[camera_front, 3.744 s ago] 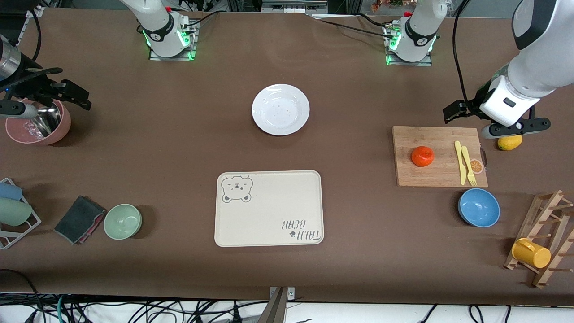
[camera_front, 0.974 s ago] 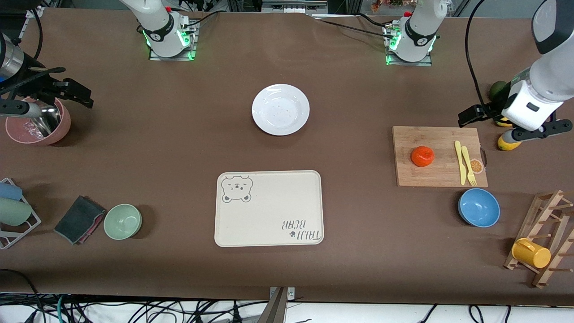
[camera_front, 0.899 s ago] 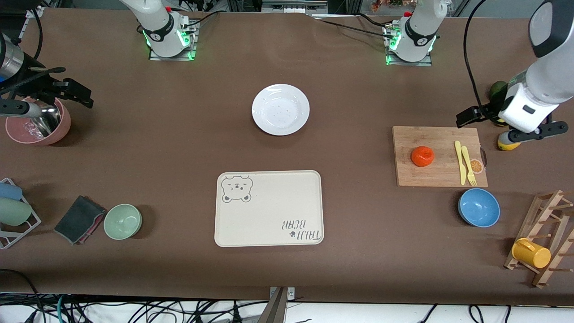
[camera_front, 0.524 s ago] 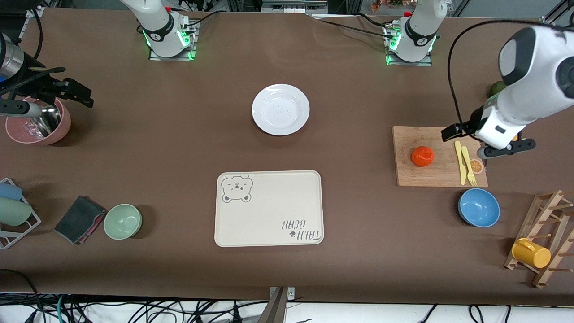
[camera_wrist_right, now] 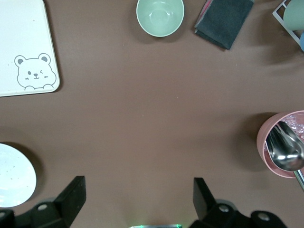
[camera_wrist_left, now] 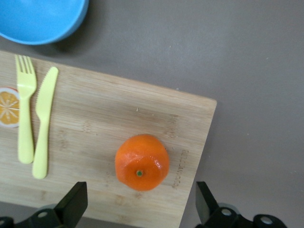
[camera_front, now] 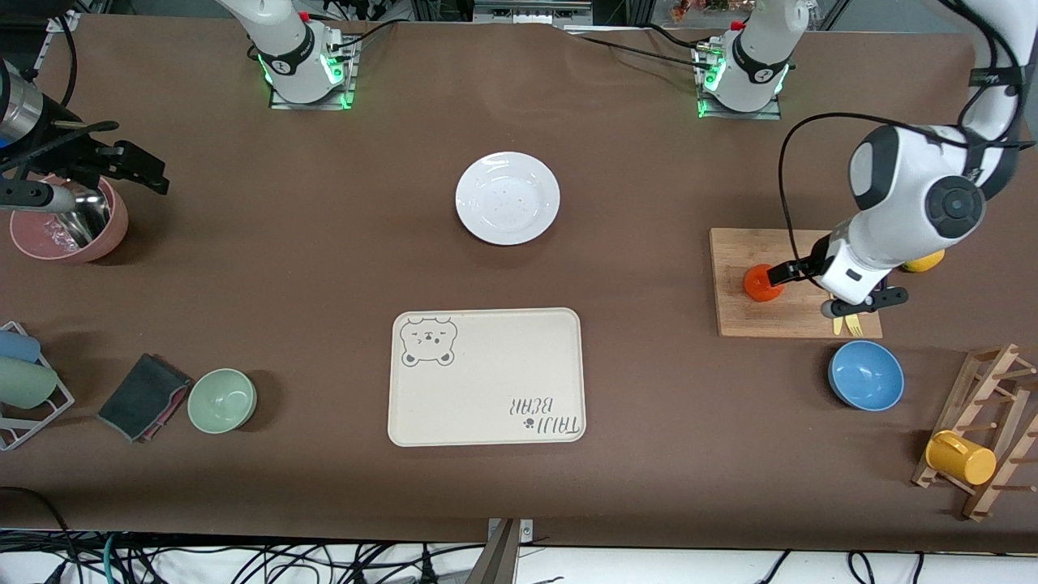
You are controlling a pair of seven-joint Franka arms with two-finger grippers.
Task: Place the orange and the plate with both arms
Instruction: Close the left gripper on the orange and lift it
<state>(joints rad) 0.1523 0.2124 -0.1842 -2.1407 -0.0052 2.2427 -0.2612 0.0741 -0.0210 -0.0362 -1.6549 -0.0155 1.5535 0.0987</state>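
Note:
The orange (camera_front: 757,283) needs to go on the white plate (camera_front: 508,198). My left gripper needs to grab the orange by its round sides next.
The orange (camera_front: 757,283) lies on a bamboo cutting board (camera_front: 754,318), partly covered in the front view by the left hand. My left gripper (camera_front: 863,302) hangs over the board with its fingers wide open and empty. In the left wrist view the orange (camera_wrist_left: 141,162) sits just ahead of the left gripper (camera_wrist_left: 140,205), between the lines of the two fingers (camera_wrist_left: 76,198), untouched. The white plate (camera_front: 508,198) lies empty mid-table, nearer the arm bases. My right gripper (camera_front: 36,197) waits open over bare table, with a pink bowl (camera_front: 77,239) off to the side. The right wrist view shows the right gripper (camera_wrist_right: 138,205) and the plate's edge (camera_wrist_right: 13,176).
A yellow knife and fork (camera_wrist_left: 34,124) lie on the board beside the orange. A blue bowl (camera_front: 865,375) stands nearer the camera than the board, and a lemon (camera_front: 926,261) lies just right of the board's far corner. The cream bear tray (camera_front: 486,377), green bowl (camera_front: 221,400), dark cloth (camera_front: 144,396) and mug rack (camera_front: 977,438) lie along the camera's side.
My left arm has come down over the cutting board and now hangs above the orange. The right arm has not moved.

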